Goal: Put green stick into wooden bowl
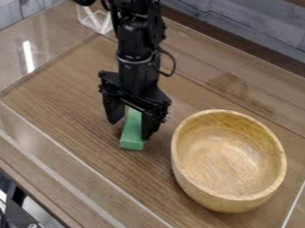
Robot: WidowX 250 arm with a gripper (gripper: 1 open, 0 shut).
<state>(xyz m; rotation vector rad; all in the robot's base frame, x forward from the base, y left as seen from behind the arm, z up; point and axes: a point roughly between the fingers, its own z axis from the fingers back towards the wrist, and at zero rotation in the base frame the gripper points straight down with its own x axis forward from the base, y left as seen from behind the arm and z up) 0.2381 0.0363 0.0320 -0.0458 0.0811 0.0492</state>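
My gripper's black fingers reach down on both sides of the green stick [135, 133] near the wooden table, so closing now would catch it: it is time to close.
The green stick [135, 133] lies on the wooden table, its near end poking out toward the camera. My gripper [131, 115] points straight down over it, open, with a black finger on each side of the stick's far part. Whether the fingers touch the stick I cannot tell. The wooden bowl [228, 159] sits empty to the right of the gripper, its rim a short gap from the stick.
A clear plastic wall [41, 53] rings the table on the left and front. The arm [133, 25] rises up and back from the gripper. A grey plank wall [255, 20] runs behind.
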